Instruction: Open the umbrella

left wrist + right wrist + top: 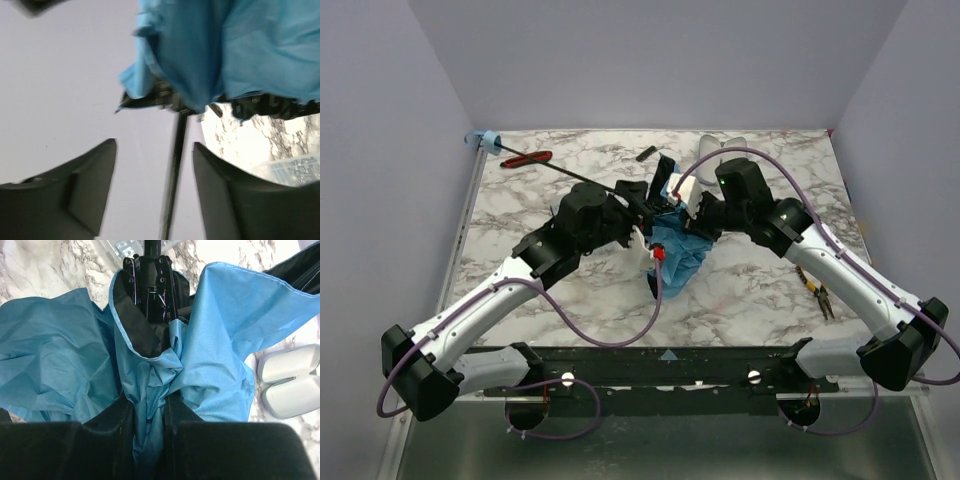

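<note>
Next, my left gripper grabs the umbrella's thin black stem just below the canopy, which leaves ribs and cloth [150,390] free to open.
The umbrella is held up partly unfolded above mid-table, its sky-blue canopy [677,250] crumpled. Its thin black shaft [585,177] runs back left to the small blue handle [485,139] at the table's far-left corner. My left gripper [638,207] is open; in the left wrist view the shaft [175,170] passes between the fingers [90,185] without touching either, just below the canopy [225,50] and its black ribs. My right gripper [149,435] is shut on a bunched fold of canopy cloth [150,390]; the black rib hub [150,280] shows beyond it.
A red-handled tool [527,158] lies by the shaft at back left. A white case [722,146] sits at the back, also in the right wrist view [290,380]. Yellow-handled pliers [818,293] lie at right. A clear plastic box [295,167] is near the canopy.
</note>
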